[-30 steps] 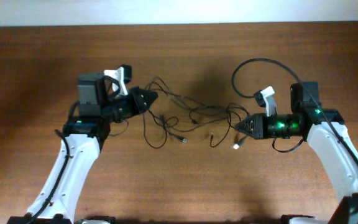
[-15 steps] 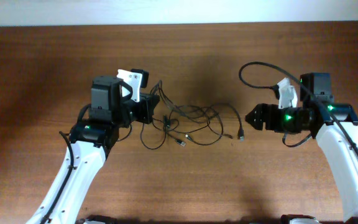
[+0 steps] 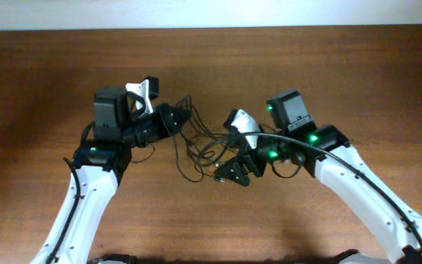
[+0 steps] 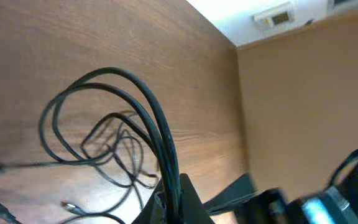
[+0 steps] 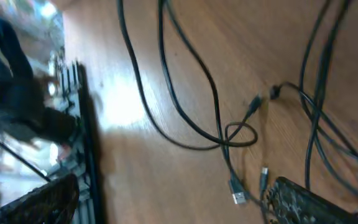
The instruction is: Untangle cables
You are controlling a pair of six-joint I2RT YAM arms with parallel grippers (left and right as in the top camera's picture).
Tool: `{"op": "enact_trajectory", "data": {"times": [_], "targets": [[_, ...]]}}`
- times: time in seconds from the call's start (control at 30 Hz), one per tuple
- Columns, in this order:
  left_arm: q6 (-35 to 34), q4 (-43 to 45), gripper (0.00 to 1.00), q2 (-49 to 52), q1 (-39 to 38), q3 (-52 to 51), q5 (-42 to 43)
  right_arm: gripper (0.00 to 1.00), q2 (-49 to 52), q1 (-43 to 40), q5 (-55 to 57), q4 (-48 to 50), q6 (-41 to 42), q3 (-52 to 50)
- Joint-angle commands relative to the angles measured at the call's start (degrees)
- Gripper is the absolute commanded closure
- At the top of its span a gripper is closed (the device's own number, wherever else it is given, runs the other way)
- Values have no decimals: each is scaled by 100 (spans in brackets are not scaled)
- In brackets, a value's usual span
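Observation:
My right gripper grabs the cable loops across from the left gripper's pieces of cable next, leaving the plugs free, to untangle the cables.
The cables (image 3: 205, 141) lie in a loose black tangle on the wooden table between my two arms. My left gripper (image 3: 180, 117) is shut on a couple of strands at the tangle's left side. In the left wrist view these strands (image 4: 143, 106) arch up from the pinched jaws of the left gripper (image 4: 173, 200), and thinner loops (image 4: 107, 134) rest on the wood behind. My right gripper (image 3: 231, 174) hangs open over the tangle's lower right part. In the right wrist view the right gripper (image 5: 179, 208) holds nothing; cable loops (image 5: 191, 118) and a small plug (image 5: 237, 198) lie between its fingers (image 5: 316, 202).
The brown table (image 3: 42, 81) runs to a pale wall at the back. A thick black arm cable (image 3: 299, 147) runs along the right arm. The left arm (image 5: 23, 93) shows blurred at the left of the right wrist view.
My right gripper opened, let go of its strand and swung left and forward over the tangle. The stretched cables fell back into a bunch. The left gripper stayed shut.

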Motion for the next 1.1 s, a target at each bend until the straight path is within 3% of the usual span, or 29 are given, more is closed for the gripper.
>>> {"op": "enact_trajectory", "data": {"times": [0.0, 0.17, 0.23, 0.27, 0.3, 0.37, 0.4, 0.43, 0.5, 0.53, 0.57, 0.63, 0.67, 0.7, 0.73, 0.77, 0.8, 0.83, 0.87, 0.93, 1.0, 1.07], "targets": [[-1062, 31, 100, -76, 28, 76, 337, 1, 448, 267, 129, 306, -785, 63], [-1386, 31, 100, -76, 31, 76, 352, 4, 1091, 302, -564, 1497, -780, 63], [-1386, 33, 100, -76, 31, 76, 348, 21, 1241, 363, -1292, 1502, -780, 63], [-1388, 31, 100, -76, 31, 76, 352, 31, 1281, 520, -1008, 1515, -782, 63], [-1388, 31, 100, -76, 28, 76, 352, 49, 1294, 632, -636, 1565, -782, 63], [-1624, 31, 100, -76, 31, 76, 354, 62, 1294, 785, -444, 1694, -782, 63], [-1648, 31, 100, -76, 31, 76, 354, 91, 1294, 800, -319, 1720, -780, 63], [-1644, 9, 100, -76, 28, 76, 354, 96, 1294, 769, 74, 1687, -610, 63], [-1641, -59, 98, -76, 28, 76, 352, 96, 1290, 645, 162, 1687, -452, 66], [-1641, -87, 92, -76, 28, 76, 350, 96, 1290, 551, 304, 1725, -184, 66], [-1641, -109, 81, -76, 28, 74, 350, 96, 1283, 417, 555, 1722, 136, 70], [-1561, -221, 33, -76, 28, 70, 260, 96, 1064, 26, 824, 1626, 509, 72], [-1318, -306, 24, -76, 28, 70, 116, 96, 940, -90, 822, 1611, 621, 72], [-1110, -444, 21, -76, 28, 70, -55, 96, 782, -192, 826, 1578, 664, 72], [-822, -807, 24, -76, 28, 70, -415, 96, 640, -269, 931, 1523, 684, 72], [-647, -1019, 51, -76, 28, 70, -621, 96, 568, -306, 1071, 1473, 684, 72], [-380, -1233, 87, -76, 28, 70, -824, 96, 470, -374, 1486, 1381, 859, 76], [81, -1423, 100, -76, 28, 70, -973, 96, 417, -446, 1963, 1309, 1115, 81], [778, -1574, 100, -76, 31, 70, -1272, 96, 308, -704, 3014, 955, 1676, 114], [1088, -1058, 100, -127, 177, 96, -1825, 96, 149, -1285, 3912, 278, 2208, 131], [1370, -439, 100, -313, 695, 476, -1993, 96, 109, -2015, 4144, -197, 2251, 131], [1451, -415, 100, -452, 1266, 1021, -2337, 96, 109, -2791, 4166, -404, 2332, 131]]}}
